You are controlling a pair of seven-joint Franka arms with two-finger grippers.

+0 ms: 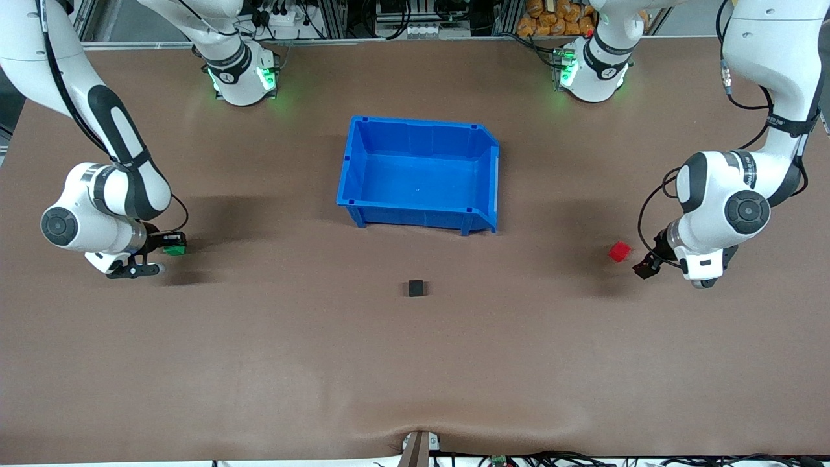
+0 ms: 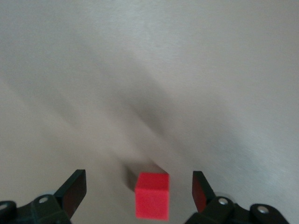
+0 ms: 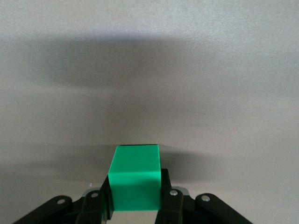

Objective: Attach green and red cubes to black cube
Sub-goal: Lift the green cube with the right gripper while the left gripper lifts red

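I next need to grab the red cube (image 1: pixel 619 251) by its two opposite sides with my left gripper, so that I can attach it to the black cube (image 1: pixel 415 288).
The green cube (image 1: pixel 174 249) is clamped between the fingers of my right gripper (image 1: pixel 163 250), low over the table at the right arm's end. In the right wrist view the green cube (image 3: pixel 135 179) fills the shut gripper (image 3: pixel 135 198). The red cube (image 1: pixel 619 251) lies on the table at the left arm's end. My left gripper (image 1: pixel 648 266) is open and empty right beside it. In the left wrist view the red cube (image 2: pixel 152 196) shows between the spread fingers (image 2: pixel 74 191), untouched. The black cube (image 1: pixel 415 288) sits alone mid-table, nearer the front camera than the bin.
An empty blue bin (image 1: pixel 353 175) stands mid-table, farther from the front camera than the black cube. Brown table surface stretches between the black cube and each gripper.
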